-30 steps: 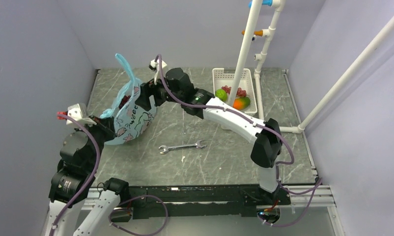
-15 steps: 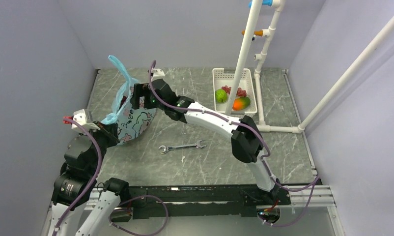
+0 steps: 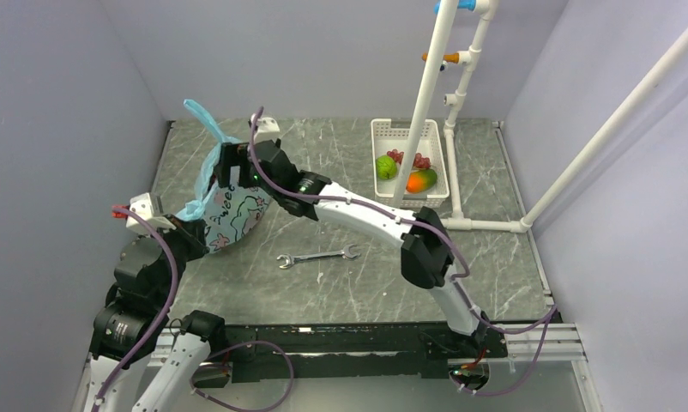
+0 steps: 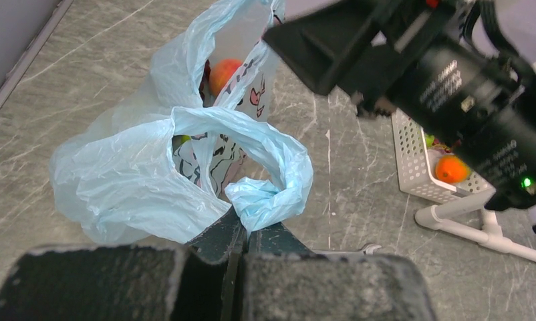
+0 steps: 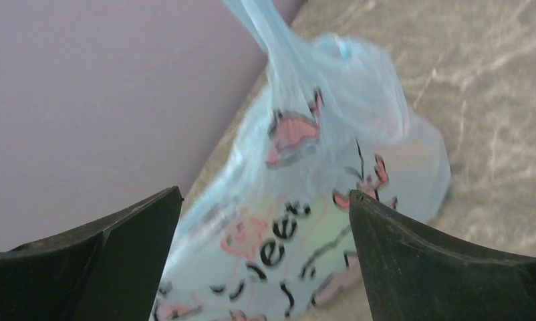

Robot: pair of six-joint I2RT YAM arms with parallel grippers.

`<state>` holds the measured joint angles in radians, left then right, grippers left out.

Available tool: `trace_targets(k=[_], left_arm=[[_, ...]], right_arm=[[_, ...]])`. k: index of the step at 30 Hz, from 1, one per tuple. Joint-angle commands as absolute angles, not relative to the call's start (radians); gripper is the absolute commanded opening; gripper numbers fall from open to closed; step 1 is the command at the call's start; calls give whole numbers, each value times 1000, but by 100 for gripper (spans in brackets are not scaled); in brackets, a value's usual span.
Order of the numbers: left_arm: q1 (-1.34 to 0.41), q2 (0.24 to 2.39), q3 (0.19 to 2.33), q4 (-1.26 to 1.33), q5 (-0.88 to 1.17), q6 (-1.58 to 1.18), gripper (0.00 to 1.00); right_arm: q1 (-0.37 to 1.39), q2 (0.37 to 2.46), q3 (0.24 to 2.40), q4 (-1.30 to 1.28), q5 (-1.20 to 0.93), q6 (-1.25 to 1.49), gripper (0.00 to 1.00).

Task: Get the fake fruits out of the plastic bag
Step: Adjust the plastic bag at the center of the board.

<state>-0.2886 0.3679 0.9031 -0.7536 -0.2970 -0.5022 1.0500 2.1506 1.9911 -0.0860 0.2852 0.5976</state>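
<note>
I should next grab the plastic bag [image 3: 234,211] with my right gripper by its edge away from my left gripper, so the bag's opening stays free to open.
The light blue plastic bag [image 3: 234,211] with its pink cartoon print lies at the left of the table. My left gripper [image 4: 246,231] is shut on a bunched loop handle of the bag [image 4: 269,194]. An orange fruit [image 4: 223,73] and a bit of a green one [image 4: 182,140] show inside the bag's mouth. My right gripper [image 3: 229,167] is open and empty, hovering over the bag [image 5: 305,221], its fingers [image 5: 412,267] spread to either side of the print. The other loop handle [image 3: 205,118] sticks up.
A white basket [image 3: 383,130] at the back right holds a green fruit [image 3: 386,166], an orange fruit [image 3: 420,180] and red grapes [image 3: 421,160]. A wrench [image 3: 316,256] lies mid-table. A white pipe frame [image 3: 426,94] stands by the basket. The left wall is close to the bag.
My right arm has swung left and stretched out low over the bag. The bag has shifted slightly and its free handle has moved left.
</note>
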Motion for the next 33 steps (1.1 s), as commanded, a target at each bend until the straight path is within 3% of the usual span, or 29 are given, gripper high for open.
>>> trace_targets(k=[1,5,8,13,20,21,29,33], left_arm=[[-285,362,918,-761,-299,-529,0],[-285,350,905,-763,-278,-538,0],[-285,347,912,-788,-281,-539,0],[-285,340,922,-807,-275,-533,0],[-285,336,936,-826,-241,-551,0],[-285,336,938,-828,-234,-550,1],[-285,358,988,-940,-227,-547,59],[-285,366,1069,-1013,-228,-570,87]], right_arm=[[1065,2277,2232,-147,374,528,99],[1078,2364,2352,-220,438,489,99],[1095,2354,2307,-206,489,445,93],[1095,2279,2154,-134,456,451,62],[1085,2238,2127,-172,488,461,1],[1085,2216,2099,-159,496,455,0],[1066,1909,1560,261,412,318,0],[1040,1835,1444,307,338,284,0]])
